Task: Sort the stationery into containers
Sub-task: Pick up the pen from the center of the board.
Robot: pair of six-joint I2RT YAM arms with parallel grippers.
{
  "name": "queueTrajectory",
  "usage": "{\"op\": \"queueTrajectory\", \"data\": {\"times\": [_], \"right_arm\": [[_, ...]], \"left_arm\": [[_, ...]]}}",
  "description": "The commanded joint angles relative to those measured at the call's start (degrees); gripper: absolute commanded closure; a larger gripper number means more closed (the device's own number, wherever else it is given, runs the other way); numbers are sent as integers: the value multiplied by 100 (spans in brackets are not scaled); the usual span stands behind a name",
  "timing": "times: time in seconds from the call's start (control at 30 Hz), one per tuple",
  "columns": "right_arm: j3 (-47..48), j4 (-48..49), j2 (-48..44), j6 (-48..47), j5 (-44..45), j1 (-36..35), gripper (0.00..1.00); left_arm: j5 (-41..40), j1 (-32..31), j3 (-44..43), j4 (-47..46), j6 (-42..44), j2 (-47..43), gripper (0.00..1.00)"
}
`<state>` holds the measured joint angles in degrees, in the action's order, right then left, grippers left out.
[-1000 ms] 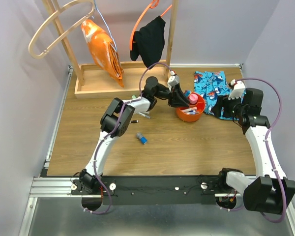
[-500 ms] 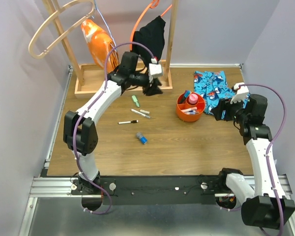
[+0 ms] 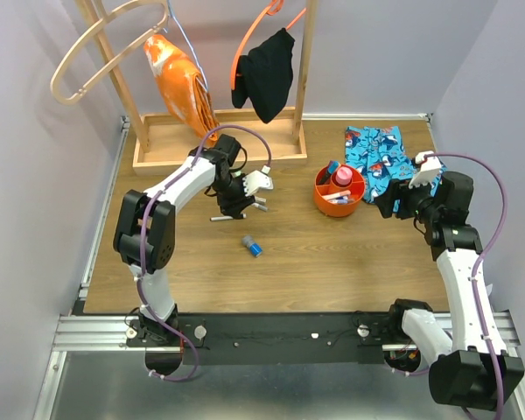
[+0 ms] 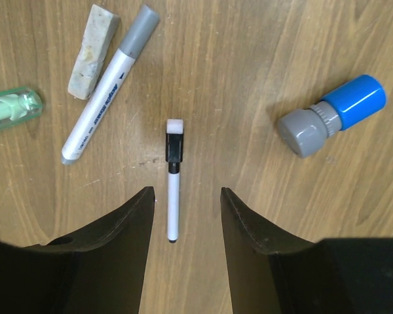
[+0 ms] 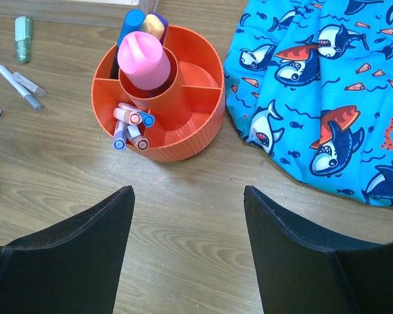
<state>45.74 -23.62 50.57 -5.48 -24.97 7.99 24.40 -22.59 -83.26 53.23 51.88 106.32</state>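
Note:
Next, my left gripper picks up the thin white pen near its black cap, which leaves its white body [image 3: 221,219] free to enter the orange tub [image 3: 339,208].
My left gripper [image 4: 185,191] hangs open over the table, empty. The tail of a thin white pen with a black cap [image 4: 173,176] lies between its fingertips, untouched. Beside it lie a white marker with a grey cap [image 4: 108,85], a beige eraser-like stub [image 4: 92,52] and a blue-and-grey tube [image 4: 332,114]. The orange tub [image 5: 183,140] holds a pink tube [image 5: 143,60] in its centre and several markers [image 5: 131,124] in one compartment. My right gripper [image 5: 187,193] stands open and empty just to the right of the tub [image 3: 339,208].
A small green item [image 4: 10,111] lies left of the marker. A blue shark-print cloth [image 5: 321,98] lies right of the tub. At the back a wooden rack [image 3: 210,150] carries an orange garment [image 3: 182,83] and a black one [image 3: 267,74].
My left gripper left the tub, swung past the rack and came down over the thin pen, with its jaws wider apart. The right arm shifted slightly.

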Motion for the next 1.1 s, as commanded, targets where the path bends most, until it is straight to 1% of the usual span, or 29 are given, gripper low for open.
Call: {"op": "queueTrajectory", "data": {"times": [0.0, 0.47, 0.57, 0.67, 0.7, 0.77, 0.8, 0.87, 0.9, 0.93, 0.97, 1.0, 1.07], "right_arm": [[-38, -20, -126, 90, -87, 27, 24], [-144, -117, -240, 135, -8, 27, 24], [-153, -152, -258, 126, 10, 27, 24], [-170, -143, -258, 108, 27, 27, 24], [-170, -135, -249, 117, 27, 27, 24], [-170, -134, -249, 117, 27, 27, 24], [-170, -126, -240, 108, 27, 27, 24], [-170, -108, -223, 91, 27, 27, 24], [-162, -99, -214, 99, 45, 27, 24], [-170, -91, -223, 91, 45, 36, 24], [-170, -73, -214, 82, 45, 27, 24], [-162, -82, -205, 73, 54, 27, 24], [-144, -99, -196, 64, 71, 27, 24]], "left_arm": [[-392, -17, 21, -190, 165, 195, 47], [-375, -114, -401, -340, 77, 968, 47], [-419, -158, -454, -331, 112, 1092, 49], [-445, -202, -428, -314, 94, 1180, 53], [-437, -219, -401, -313, 94, 1189, 57], [-498, -228, -349, -322, 77, 1206, 59], [-515, -228, -287, -322, 103, 1207, 65], [-559, -228, -243, -235, 208, 1215, 73], [-559, -228, -269, -173, 209, 1224, 86], [-525, -228, -313, -86, 217, 1233, 92], [-385, -228, -409, 202, 209, 1242, 96], [-236, -228, -732, 388, 148, 1242, 100], [237, -255, -1163, 949, 86, 1146, 100]]}}
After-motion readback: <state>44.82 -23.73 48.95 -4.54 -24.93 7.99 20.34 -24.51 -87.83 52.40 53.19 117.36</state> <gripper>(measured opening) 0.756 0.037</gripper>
